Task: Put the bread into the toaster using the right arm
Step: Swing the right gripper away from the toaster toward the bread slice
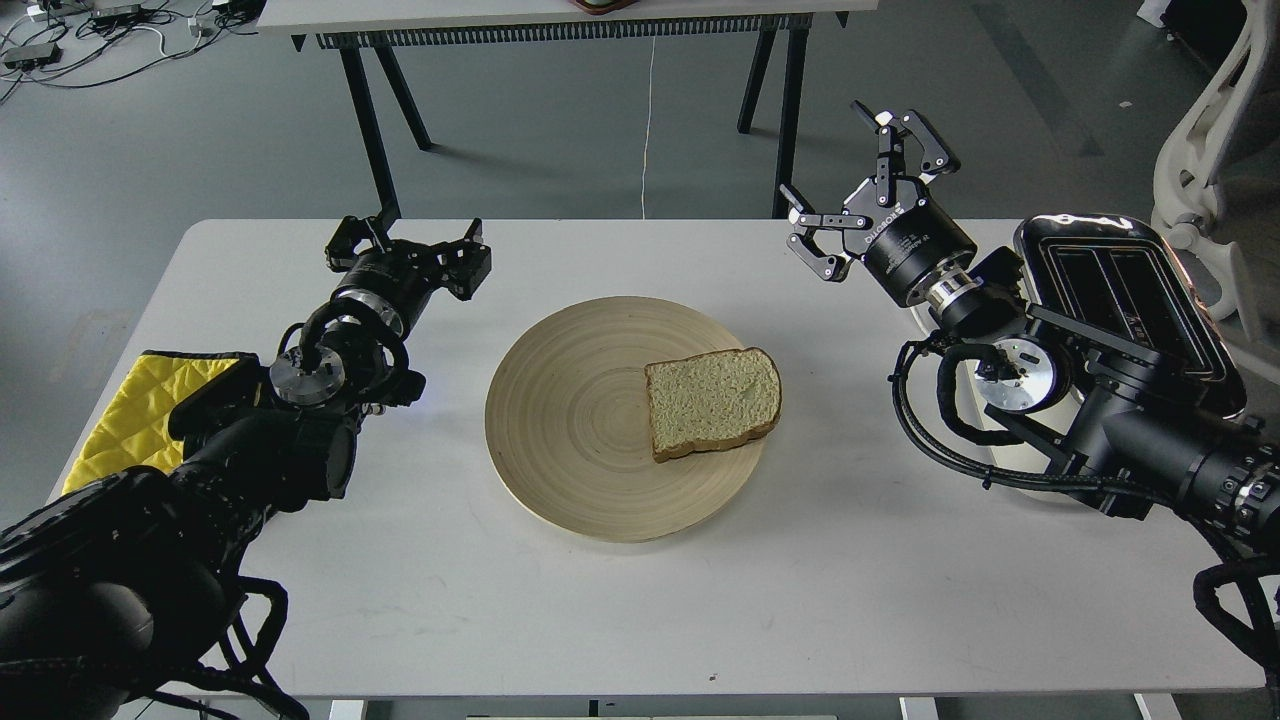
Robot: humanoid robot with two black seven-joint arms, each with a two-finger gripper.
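My right gripper is about to take hold of the bread by its crust edge (pixel 779 394). It will do this to put the bread in the toaster (pixel 1135 300).
The bread (pixel 712 402) lies flat on the right part of a round wooden plate (pixel 570 420) in the middle of the white table (pixel 640 620). The toaster (pixel 1135 300), chrome-topped with two black slots, stands at the table's right edge, partly hidden behind my right arm. My right gripper (pixel 850 190) is open and empty, raised above the table's back right, up and right of the bread and left of the toaster. My left gripper (pixel 408 248) is open and empty, low over the table's back left, well left of the plate.
A yellow quilted cloth (pixel 140 410) lies at the table's left edge under my left arm. A second table on black legs (pixel 380 120) stands behind. A white chair (pixel 1210 150) is at the far right. A white cord (pixel 648 130) hangs behind the table.
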